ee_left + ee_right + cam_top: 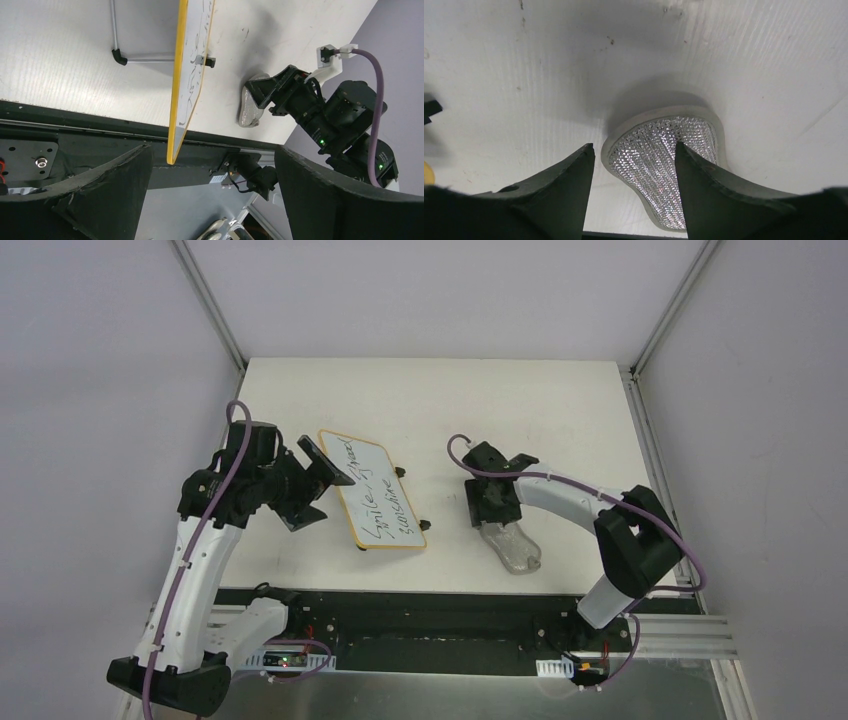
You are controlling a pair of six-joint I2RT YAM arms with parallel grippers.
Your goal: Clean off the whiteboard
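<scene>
The robot's right gripper will grab the grey pad from above near its far end (495,527), so the pad's table-facing side stays free to erase the whiteboard (372,490).
The whiteboard (372,490) stands tilted on a wire stand on the table left of centre, yellow-rimmed, with black handwriting across it. In the left wrist view the whiteboard (192,75) shows almost edge-on, its near corner between my fingers, closer to the left one. My left gripper (318,488) (215,165) is open at the board's left edge and holds nothing. A grey lumpy pad (515,548) (664,150) lies right of centre. My right gripper (495,508) (634,152) is down over the pad's far end, open. Its fingers straddle only the pad's left edge, with a gap showing on the left side.
The table's near edge is a black rail (430,605), close to the board's near corner and to the pad. Grey enclosure walls with aluminium posts (210,300) bound the table on the left, the back and the right. The board has small black feet (401,472).
</scene>
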